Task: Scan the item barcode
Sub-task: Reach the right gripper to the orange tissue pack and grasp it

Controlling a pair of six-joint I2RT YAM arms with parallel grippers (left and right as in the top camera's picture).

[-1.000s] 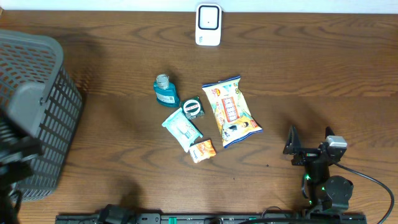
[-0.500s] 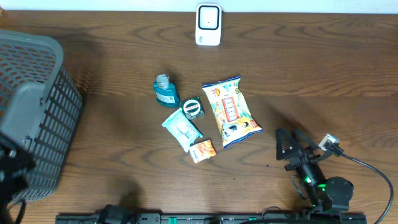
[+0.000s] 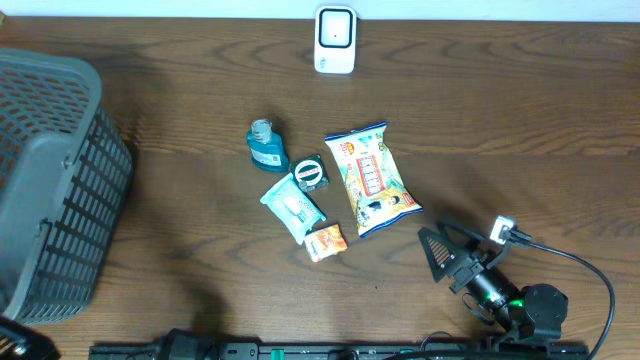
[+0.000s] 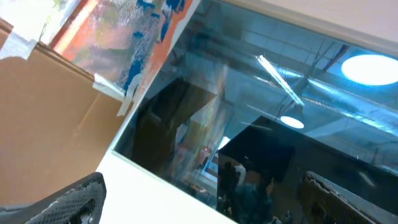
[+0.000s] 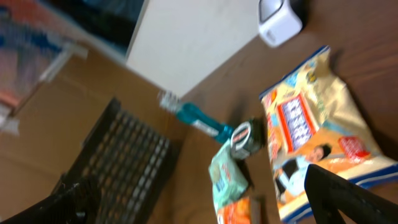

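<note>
My right gripper grabs the small orange packet by the end nearest that gripper next. The rest of the orange packet stays uncovered for scanning the packet's barcode.
Several items lie mid-table: a yellow snack bag (image 3: 371, 178) (image 5: 317, 130), a teal bottle (image 3: 266, 146) (image 5: 199, 121), a round tin (image 3: 312, 174) (image 5: 247, 137), a teal packet (image 3: 292, 207) (image 5: 229, 177) and a small orange packet (image 3: 325, 242) (image 5: 239, 214). No barcode can be made out on any of them. The white scanner (image 3: 334, 40) (image 5: 280, 22) stands at the far edge. My right gripper (image 3: 438, 253) (image 5: 208, 205) is open and empty, just right of the snack bag's near end and pointing at the items. My left gripper (image 4: 205, 205) is open and empty, facing a window and ceiling; its tip is in the lower left corner of the overhead view.
A dark plastic basket (image 3: 50, 180) (image 5: 118, 162) fills the left side of the table. The right arm's cable (image 3: 590, 275) loops along the near right edge. Bare wood lies right of the snack bag and around the scanner.
The right gripper swung left and tilted toward the items, ending near the snack bag. The left arm moved down to the overhead view's lower left corner, still partly in view. The items stayed put.
</note>
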